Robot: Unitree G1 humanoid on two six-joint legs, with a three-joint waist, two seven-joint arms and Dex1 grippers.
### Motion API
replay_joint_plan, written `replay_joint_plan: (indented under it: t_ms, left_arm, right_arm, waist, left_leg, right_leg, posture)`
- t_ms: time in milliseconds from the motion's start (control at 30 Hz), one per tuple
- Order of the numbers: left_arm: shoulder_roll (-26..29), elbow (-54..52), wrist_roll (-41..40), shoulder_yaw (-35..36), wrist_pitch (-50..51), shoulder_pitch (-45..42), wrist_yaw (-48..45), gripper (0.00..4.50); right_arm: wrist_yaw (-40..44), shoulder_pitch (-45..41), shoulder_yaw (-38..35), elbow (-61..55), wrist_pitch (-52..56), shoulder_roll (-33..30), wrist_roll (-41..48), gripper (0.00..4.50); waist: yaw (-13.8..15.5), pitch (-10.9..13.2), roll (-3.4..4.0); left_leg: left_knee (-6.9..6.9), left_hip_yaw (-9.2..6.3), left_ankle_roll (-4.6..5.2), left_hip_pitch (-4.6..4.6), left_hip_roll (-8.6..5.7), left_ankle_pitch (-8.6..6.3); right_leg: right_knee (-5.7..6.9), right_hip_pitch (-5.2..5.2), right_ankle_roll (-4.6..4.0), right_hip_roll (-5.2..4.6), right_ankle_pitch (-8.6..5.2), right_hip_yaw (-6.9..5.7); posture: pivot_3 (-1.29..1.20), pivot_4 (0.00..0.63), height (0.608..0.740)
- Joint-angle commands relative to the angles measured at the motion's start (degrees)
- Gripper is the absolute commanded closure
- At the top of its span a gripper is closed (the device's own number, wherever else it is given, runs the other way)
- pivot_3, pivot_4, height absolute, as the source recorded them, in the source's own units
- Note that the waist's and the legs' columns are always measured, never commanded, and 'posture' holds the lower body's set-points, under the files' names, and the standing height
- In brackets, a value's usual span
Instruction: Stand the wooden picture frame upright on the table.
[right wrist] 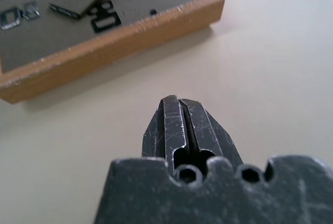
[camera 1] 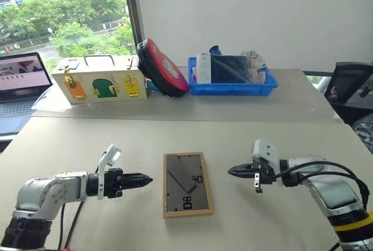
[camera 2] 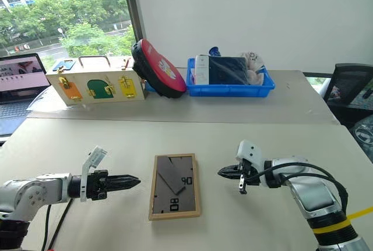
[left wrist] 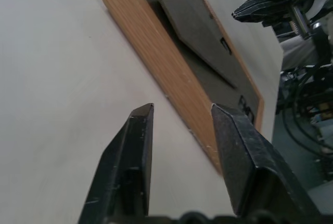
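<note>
The picture frame's fold-out stand should stay free to prop it upright, so my left gripper needs to grab the picture frame next by its long wooden side.
The wooden picture frame lies flat on the beige table, dark back board up, with its fold-out stand lying against the back. My left gripper is open and empty. It hovers just off the frame's left long side, pointing at it. My right gripper is shut with nothing in it. It points at the frame's right side from a short way off, and the frame's wooden edge lies just beyond its tips.
Along the far side of the table stand a cream box with coloured latches, a red and black round object leaning on it, and a blue tray of items. A laptop is at far left, a black chair at far right.
</note>
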Motion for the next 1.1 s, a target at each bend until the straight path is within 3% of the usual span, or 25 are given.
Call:
replay_joint_plan:
  t_ms: [33,133,233,500,700,900,1100]
  left_arm:
    - [-3.5,-6.9,-2.1,-0.6,2.7,1.1,7.3,1.0]
    - [-5.5,-9.9,0.9,-2.7,5.5,0.7,15.8,0.11]
    - [-3.7,-11.4,3.0,-8.2,11.3,-0.7,19.4,0.11]
    - [-14.1,-5.9,-4.3,-4.8,22.5,-5.5,24.8,0.11]
    - [-19.6,0.8,-17.2,-2.6,22.6,-7.6,32.9,0.11]
    - [-19.4,2.4,-25.0,-2.4,22.6,-6.9,39.7,0.11]
    - [-12.5,2.0,-28.4,-2.2,22.6,-6.5,38.6,2.08]
  right_arm:
    - [-0.2,-1.4,2.0,2.1,-3.0,1.6,-1.4,4.5]
    - [0.3,-1.6,3.1,3.6,-4.6,1.2,-2.9,4.5]
    - [1.2,-0.7,3.9,3.7,-6.1,0.8,-3.6,4.5]
    - [0.9,-0.2,8.2,1.2,-6.4,4.3,-4.5,4.5]
    - [-0.6,-1.8,9.2,1.5,-5.8,7.0,-5.3,4.5]
    - [-1.0,-1.6,8.9,1.5,-5.7,7.6,-5.3,4.5]
    - [-0.8,-2.1,8.3,2.6,-6.0,7.1,-5.4,4.5]
  waist:
    - [0.1,0.0,-0.07]
    - [0.6,0.1,-0.09]
    - [0.9,0.0,-0.1]
    - [1.0,0.0,-0.07]
    - [1.6,0.0,-0.08]
    - [1.5,0.0,-0.1]
    - [0.7,0.0,-0.11]
  left_leg:
    - [0.03,0.0,-0.02,0.01,0.0,0.01]
    - [0.05,-0.01,-0.06,0.01,-0.01,0.04]
    - [0.07,-0.01,-0.07,0.04,-0.03,0.04]
    - [0.01,-0.01,-0.08,0.39,-0.06,0.02]
    - [0.05,-0.02,-0.08,0.38,-0.15,0.02]
    - [0.02,-0.05,-0.08,0.32,-0.14,0.02]
    - [0.01,-0.06,-0.09,0.33,-0.12,0.03]
  right_leg:
    - [0.0,0.01,0.02,0.0,0.01,0.0]
    - [0.0,0.01,0.0,0.0,0.06,0.02]
    - [-0.02,0.08,0.0,-0.01,0.07,0.02]
    - [-0.12,0.44,0.06,-0.02,0.04,0.02]
    - [-0.15,0.49,0.06,-0.1,0.07,0.02]
    - [-0.12,0.42,0.05,-0.09,0.08,0.0]
    - [-0.1,0.38,0.03,-0.07,0.08,0.0]
  posture:
    - [0.0,0.15,0.735]
    - [0.0,0.15,0.735]
    - [0.0,0.15,0.735]
    - [0.0,0.15,0.735]
    - [0.0,0.15,0.735]
    - [0.0,0.15,0.735]
    - [0.0,0.15,0.735]
